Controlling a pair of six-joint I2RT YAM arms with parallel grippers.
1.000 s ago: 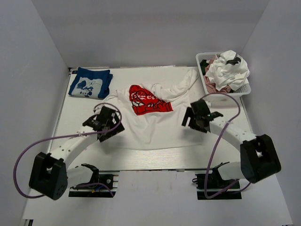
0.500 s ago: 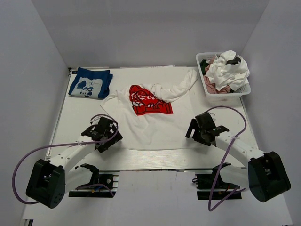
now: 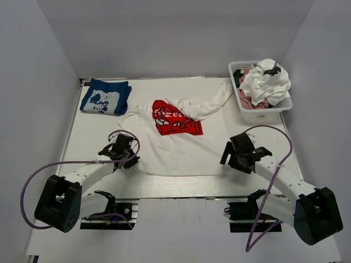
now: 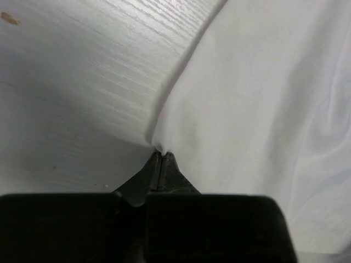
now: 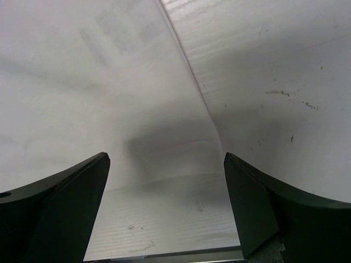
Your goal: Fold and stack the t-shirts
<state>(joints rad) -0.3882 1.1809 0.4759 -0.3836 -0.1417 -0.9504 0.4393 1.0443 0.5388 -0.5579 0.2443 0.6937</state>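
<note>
My right gripper is opposite my left gripper's hold and should spread the shirt flat for folding, so next it should grab the white t-shirt's free near hem corner.
The large white t-shirt with the red logo lies spread on the table, one sleeve reaching toward the basket. My left gripper is at its near left corner. In the left wrist view the jaws are shut, pinching the shirt's edge. My right gripper is low at the near right corner. Its fingers stand open, with the shirt's hem and bare table between them. A folded blue t-shirt with a white graphic lies at the far left.
A white mesh basket at the far right holds a heap of crumpled tees in white, pink and dark green. White walls enclose the table on three sides. The table's metal front edge runs just behind both grippers.
Both arms have drawn back toward the near edge and lowered onto the shirt's near corners. The left gripper went from open to shut on the shirt's edge. The right stayed open.
</note>
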